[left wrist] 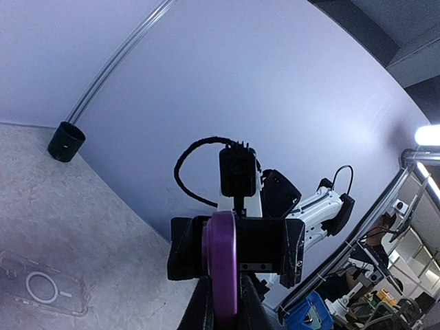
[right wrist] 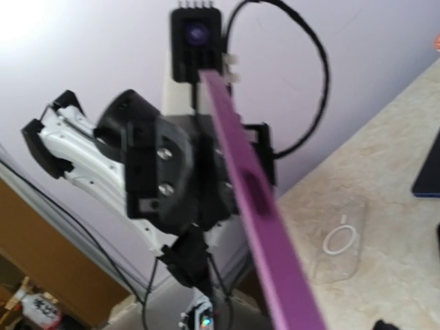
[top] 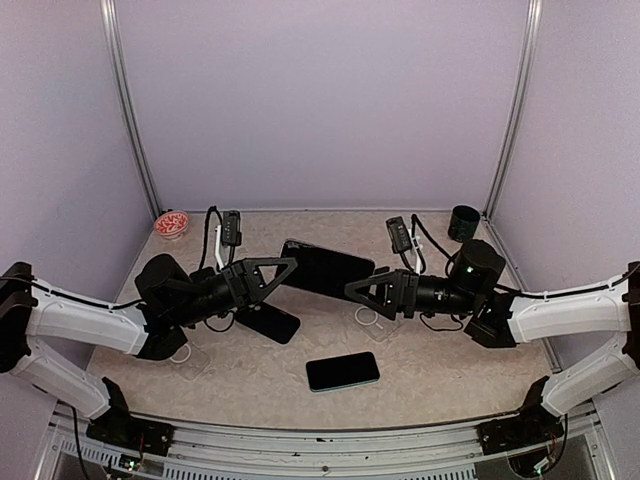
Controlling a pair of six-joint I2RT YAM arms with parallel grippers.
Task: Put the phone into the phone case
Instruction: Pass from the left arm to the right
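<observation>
The robot's right gripper will next take hold of the purple-rimmed phone by its cup-side end (top: 360,270) (right wrist: 294,299), so the phone's opposite end stays free to go into the case.
A dark phone with a purple rim (top: 325,268) hangs tilted in the air between the two arms. My left gripper (top: 288,268) is shut on its left end. The left wrist view shows the purple edge (left wrist: 221,271) squeezed between my black fingers (left wrist: 199,309). My right gripper (top: 356,291) stands open at the phone's right end, slightly below it. In the right wrist view the purple edge (right wrist: 254,199) runs diagonally down the frame. One clear phone case (top: 378,318) lies on the table under my right gripper. It shows a ring mark in the right wrist view (right wrist: 337,240).
A second clear case (top: 190,358) lies by the left arm. A black phone (top: 268,322) rests below the left gripper. A teal-rimmed phone (top: 342,371) sits near the front. A red bowl (top: 171,224) is back left. A black cup (top: 463,222) is back right.
</observation>
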